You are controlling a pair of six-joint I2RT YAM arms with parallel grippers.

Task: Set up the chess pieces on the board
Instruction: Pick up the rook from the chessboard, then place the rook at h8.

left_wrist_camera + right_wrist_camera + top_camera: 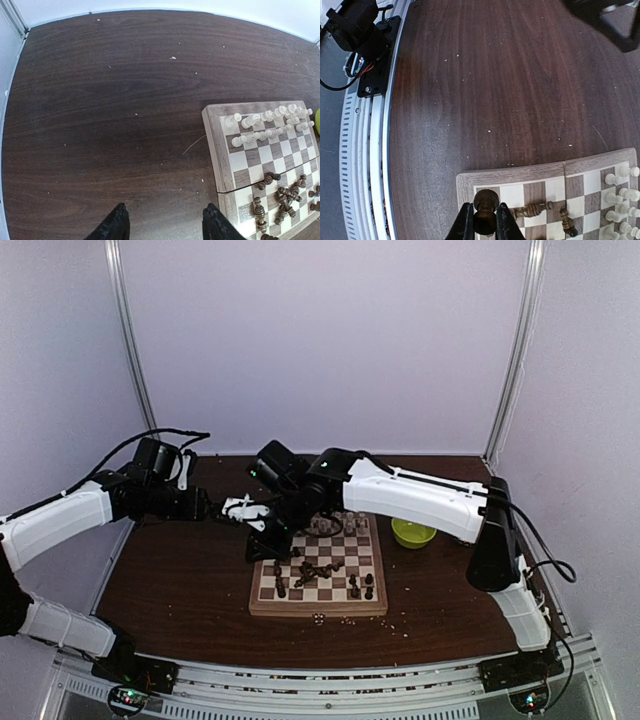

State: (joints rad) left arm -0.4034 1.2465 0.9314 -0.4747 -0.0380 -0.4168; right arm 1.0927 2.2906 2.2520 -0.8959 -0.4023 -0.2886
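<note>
The dark brown piece is well above the board's corner square and would drop and topple if opened now. It stays held in my right gripper until lower.
The board point(262, 602) lies mid-table with a tan rim. Cream-white chess pieces point(335, 526) stand in its far rows. Dark brown pieces point(318, 572) lie jumbled in the middle, and a few stand near the front. My right gripper point(483, 216) is shut on a dark brown piece point(486, 201), upright above the board's point(512, 173) near-left corner square. In the top view the right gripper point(266, 544) hangs over the board's left side. My left gripper point(167, 224) is open and empty above bare table left of the board point(213, 145). It shows in the top view point(244, 509) too.
A lime-green bowl point(413, 532) stands right of the board. Pale crumbs point(320, 618) dot the table in front. A fallen dark piece point(532, 208) lies beside the held one. The left arm's base point(362, 35) and the table's near rail point(357, 165) show in the right wrist view.
</note>
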